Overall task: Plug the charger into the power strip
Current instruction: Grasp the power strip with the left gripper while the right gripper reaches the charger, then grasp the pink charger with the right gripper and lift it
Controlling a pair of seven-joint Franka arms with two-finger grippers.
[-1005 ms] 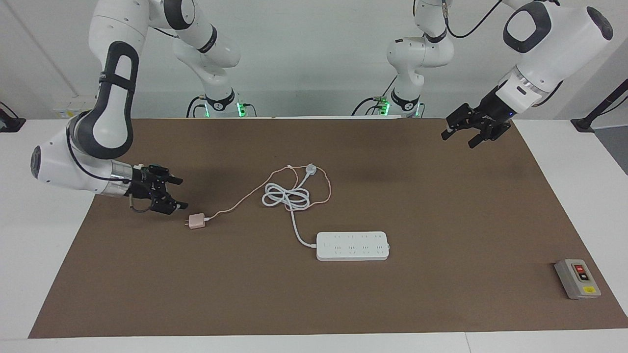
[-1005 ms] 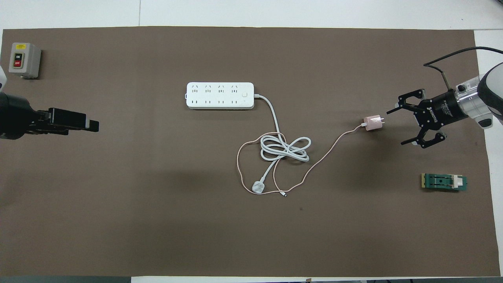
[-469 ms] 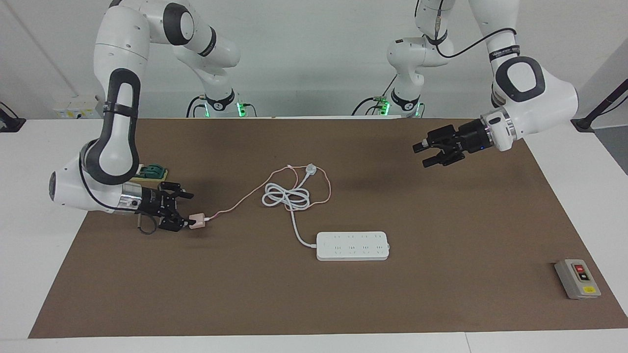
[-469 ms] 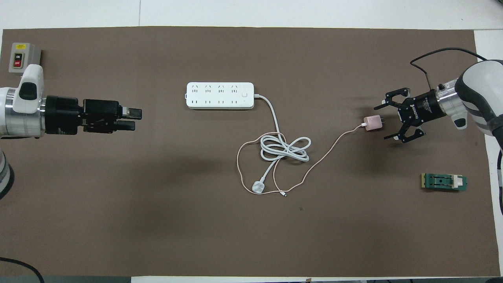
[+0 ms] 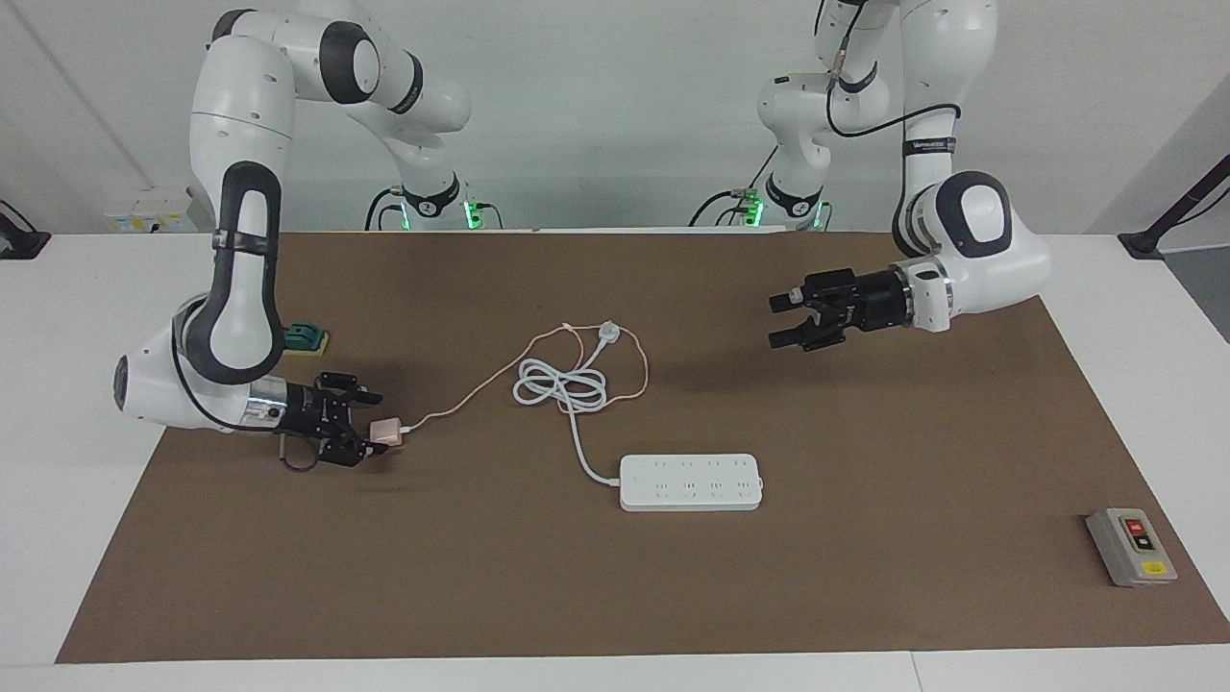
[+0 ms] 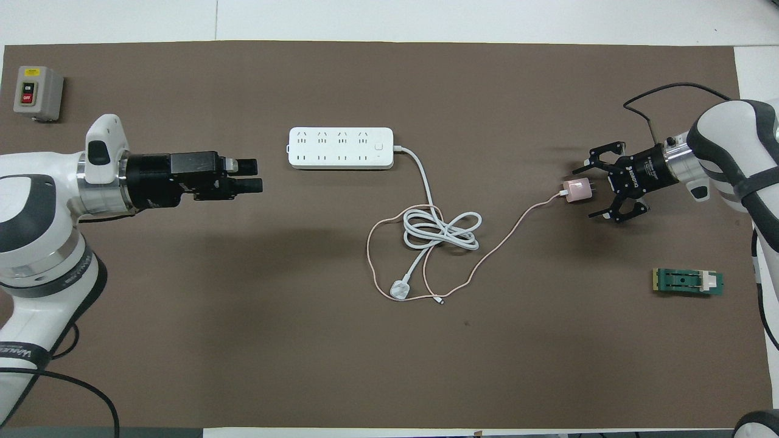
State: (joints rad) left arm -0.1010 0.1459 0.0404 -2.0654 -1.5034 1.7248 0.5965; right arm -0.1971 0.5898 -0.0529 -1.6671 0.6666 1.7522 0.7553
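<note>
I need to grab the pale pink charger (image 5: 387, 432) by its flat facing sides with my right gripper next, because prongs and cable take up its ends.
The pale pink charger (image 5: 387, 432) lies on the brown mat toward the right arm's end, and its thin pink cable runs to the cord coil. My right gripper (image 5: 373, 425) is low at the mat, open, with its fingers either side of the charger's prong end. In the overhead view the charger (image 6: 576, 190) sits between the right gripper's (image 6: 585, 192) spread fingers. The white power strip (image 5: 692, 481) lies flat mid-table; it also shows in the overhead view (image 6: 341, 148). My left gripper (image 5: 774, 322) is open and empty, over the mat beside the strip's end (image 6: 254, 174).
The strip's thick white cord is coiled (image 6: 441, 230) nearer to the robots, ending in a round white plug (image 6: 400, 290). A grey switch box (image 6: 38, 92) stands at the left arm's end. A green block (image 6: 688, 281) lies near the right arm.
My right gripper has come down and forward until its open fingers flank the charger. My left gripper has swung in over the mat toward the power strip.
</note>
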